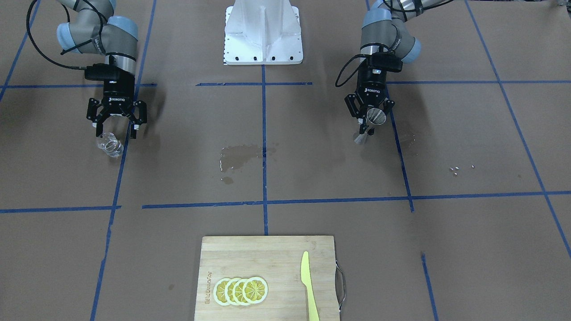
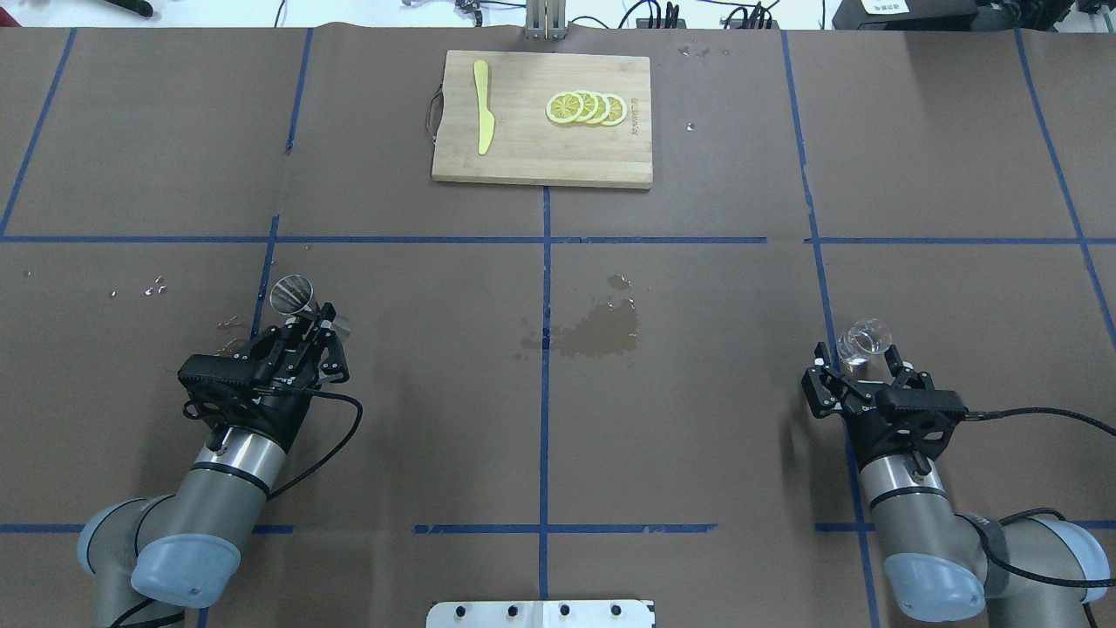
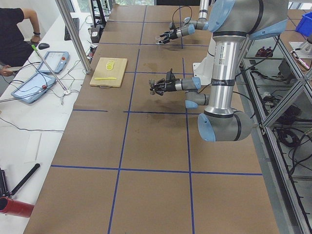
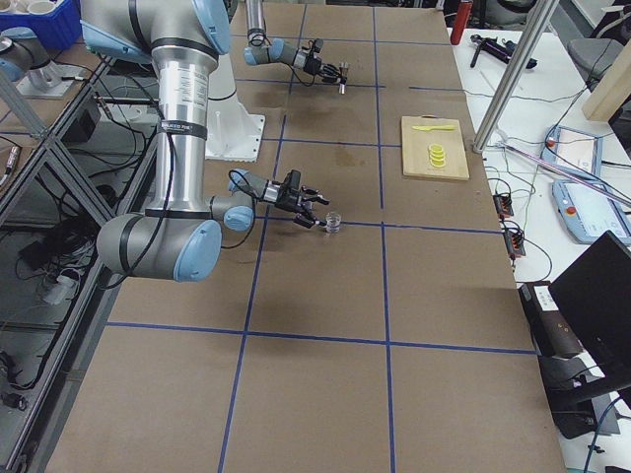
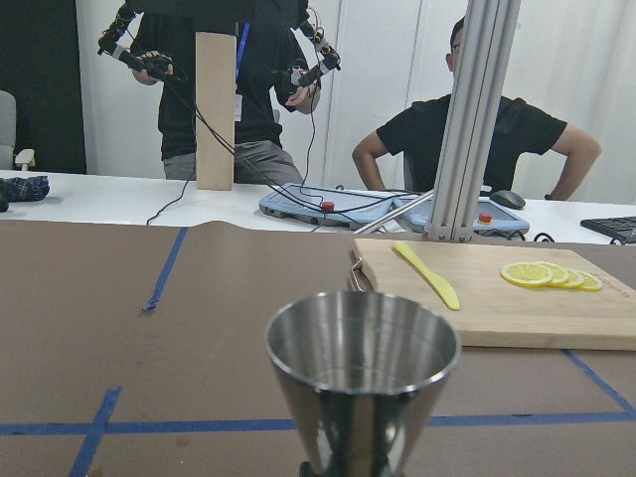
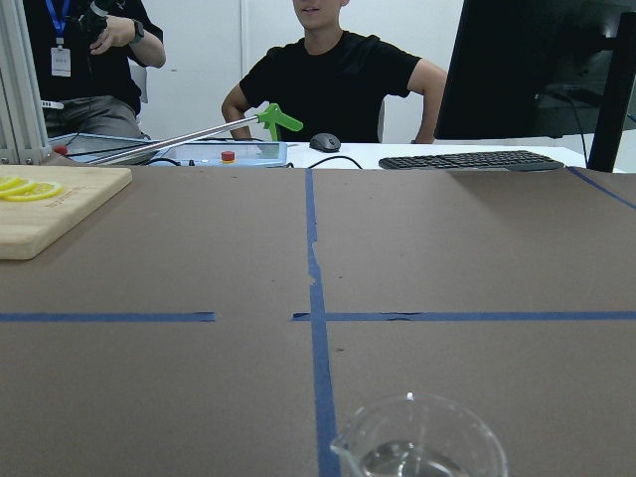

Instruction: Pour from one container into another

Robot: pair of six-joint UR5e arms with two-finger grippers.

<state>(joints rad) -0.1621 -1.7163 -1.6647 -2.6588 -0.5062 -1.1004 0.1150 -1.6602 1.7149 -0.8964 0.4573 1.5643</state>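
My right gripper will grab the clear glass cup by its round side [image 1: 109, 145] [image 6: 422, 452]. Then it will pour between the containers.
The metal jigger [image 2: 292, 295] is held above the table left of centre, its open upper cone filling the bottom of the left wrist view [image 5: 363, 383]. My left gripper [image 2: 319, 328] is shut on the jigger's narrow waist [image 1: 368, 127]. The clear glass cup [image 2: 863, 340] sits on the table at the right, with a little clear liquid in its base [image 6: 417, 447]. My right gripper [image 2: 856, 354] is open, with the cup [image 1: 109, 145] just ahead of its fingertips and apart from them.
A wet stain [image 2: 597, 330] darkens the brown table cover at the centre. At the far edge lies a wooden cutting board [image 2: 523, 161] with lemon slices [image 2: 586, 107] and a yellow knife [image 2: 482, 118]. Operators sit beyond the table.
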